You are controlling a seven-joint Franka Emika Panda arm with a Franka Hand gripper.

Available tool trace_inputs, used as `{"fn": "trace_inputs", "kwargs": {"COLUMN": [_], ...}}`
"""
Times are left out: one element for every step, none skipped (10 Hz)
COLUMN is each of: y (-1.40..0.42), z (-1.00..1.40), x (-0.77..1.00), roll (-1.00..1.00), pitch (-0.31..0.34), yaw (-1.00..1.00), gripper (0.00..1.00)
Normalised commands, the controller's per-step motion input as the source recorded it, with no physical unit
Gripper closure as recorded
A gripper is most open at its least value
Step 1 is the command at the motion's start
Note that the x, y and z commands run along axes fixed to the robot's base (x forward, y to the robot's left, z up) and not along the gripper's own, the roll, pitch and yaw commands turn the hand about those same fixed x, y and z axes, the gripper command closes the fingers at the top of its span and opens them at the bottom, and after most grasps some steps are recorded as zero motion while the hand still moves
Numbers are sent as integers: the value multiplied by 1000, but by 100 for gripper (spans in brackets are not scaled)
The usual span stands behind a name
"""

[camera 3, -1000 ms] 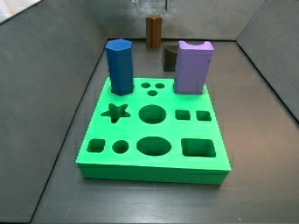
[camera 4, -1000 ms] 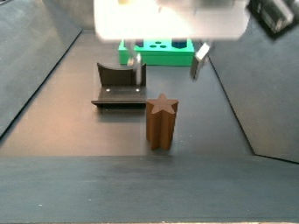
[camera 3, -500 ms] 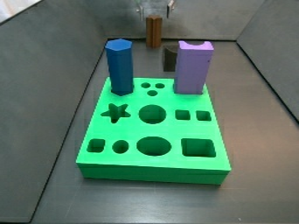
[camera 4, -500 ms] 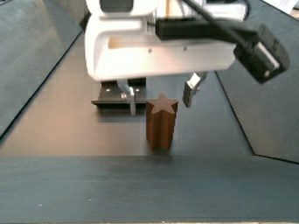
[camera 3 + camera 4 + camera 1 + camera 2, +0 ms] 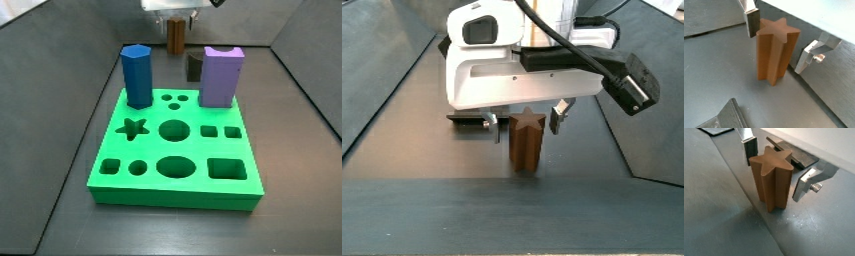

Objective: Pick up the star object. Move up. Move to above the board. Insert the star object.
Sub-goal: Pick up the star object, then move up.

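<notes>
Next, my gripper grabs the star object by its upper end (image 5: pixel 779 31), so its lower end stays free to enter the board's star hole.
The star object (image 5: pixel 776 52), a tall dark brown ridged prism, stands upright on the grey floor; it also shows in a wrist view (image 5: pixel 772 180) and in both side views (image 5: pixel 525 140) (image 5: pixel 175 38). My gripper (image 5: pixel 779 41) is open with one finger on each side of the prism's top, gaps showing on both sides; it appears too in a wrist view (image 5: pixel 777 168) and a side view (image 5: pixel 525 116). The green board (image 5: pixel 174 150) with cut-out holes lies in the foreground of a side view, its star hole (image 5: pixel 131 127) empty.
A blue hexagonal column (image 5: pixel 136 75) and a purple notched column (image 5: pixel 221 76) stand in the board's far holes. The dark fixture (image 5: pixel 473 110) stands just behind the prism, also seen in a wrist view (image 5: pixel 791 154). Grey walls enclose the floor.
My gripper has come down from above; its fingers now straddle the top of the star object. The prism has not moved.
</notes>
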Motion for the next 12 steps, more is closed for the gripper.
{"fn": "trace_inputs", "kwargs": {"y": [0,0,0,0,0,0,0,0,0,0,0,0], "z": [0,0,0,0,0,0,0,0,0,0,0,833], "x": [0,0,0,0,0,0,0,0,0,0,0,0], "roll": [0,0,0,0,0,0,0,0,0,0,0,0], "pitch": [0,0,0,0,0,0,0,0,0,0,0,0], "yaw": [0,0,0,0,0,0,0,0,0,0,0,0], "gripper": [100,100,100,100,100,100,100,100,100,100,100,100]}}
